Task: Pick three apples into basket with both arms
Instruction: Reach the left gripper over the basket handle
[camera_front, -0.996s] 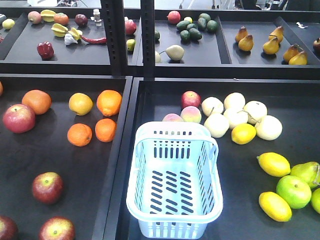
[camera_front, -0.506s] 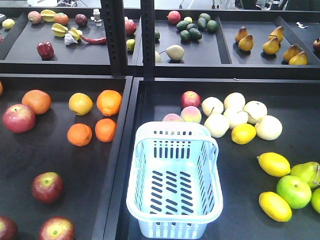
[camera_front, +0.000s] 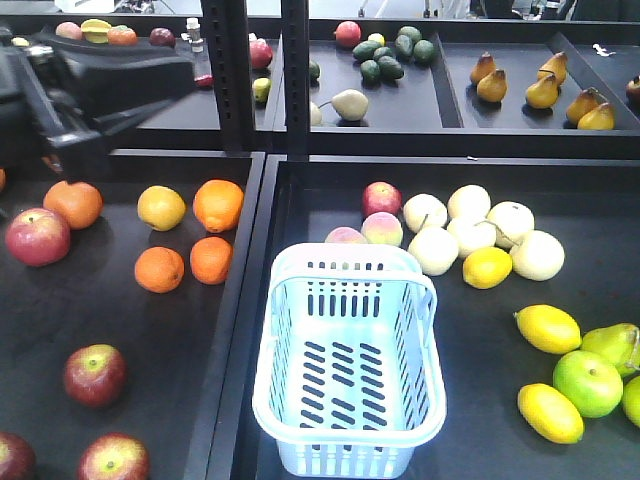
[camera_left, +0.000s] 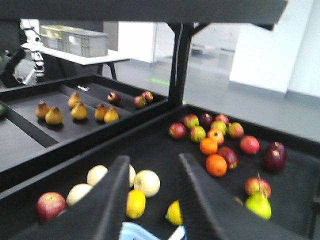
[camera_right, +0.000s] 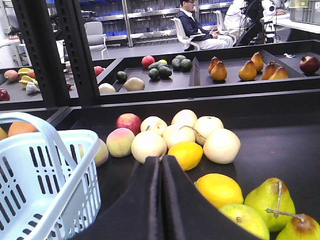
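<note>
The pale blue basket (camera_front: 350, 370) needs to be carried over beside the dark red apples. My left gripper should first grab it by its handle (camera_front: 345, 252).
The pale blue basket (camera_front: 350, 370) stands empty at the front of the right tray. Several dark red apples lie in the left tray: one apple (camera_front: 38, 236) at the far left, one apple (camera_front: 95, 374) nearer, another apple (camera_front: 113, 458) at the front edge. A red apple (camera_front: 381, 197) also sits behind the basket. My left arm (camera_front: 100, 75) hangs high over the back left, well above the apples. The left gripper (camera_left: 154, 159) is open and empty. My right gripper (camera_right: 161, 158) is shut and empty, just right of the basket (camera_right: 45, 175); it does not show in the front view.
Oranges (camera_front: 218, 205) lie in the left tray between the apples and the divider (camera_front: 245, 300). Pale round fruits (camera_front: 470, 225), lemons (camera_front: 547, 328) and green pears (camera_front: 588, 382) fill the right tray. A black shelf post (camera_front: 232, 70) stands behind, with an upper shelf of fruit.
My left arm has come into the front view at the upper left, where nothing stood before. The fruits and the basket have not moved.
</note>
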